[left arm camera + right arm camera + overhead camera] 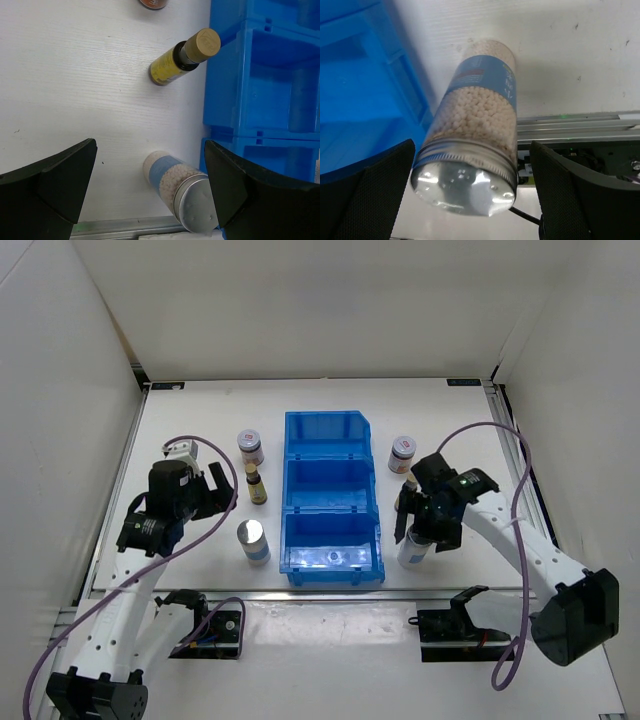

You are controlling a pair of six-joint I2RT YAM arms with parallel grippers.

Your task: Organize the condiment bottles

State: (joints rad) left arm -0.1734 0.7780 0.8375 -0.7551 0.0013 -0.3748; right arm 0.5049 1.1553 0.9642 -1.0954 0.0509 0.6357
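Observation:
The shaker's silver lid (420, 536) (465, 174) sits between my right gripper's open fingers, level with its sides, so it is now time for my right gripper to close on it.
Left of the blue bin (300, 430) stand a white-lidded jar (250, 446), an amber bottle (257, 485) and a silver-lidded shaker (253, 540). My left gripper (218, 496) is open and empty beside them. In the left wrist view it (150, 187) is above the shaker (182, 187), with the amber bottle (182, 62) beyond. Right of the bin stand a second jar (402, 453) and a second shaker (412, 552). My right gripper (420, 528) is open, its jaws either side of this shaker (475, 135) at lid height, with gaps showing. A second amber bottle is mostly hidden behind the right wrist.
The blue bin has three compartments, seen in the left wrist view (260, 90) and right wrist view (355, 100). An aluminium rail (580, 125) runs along the table's near edge. White walls enclose the back and sides.

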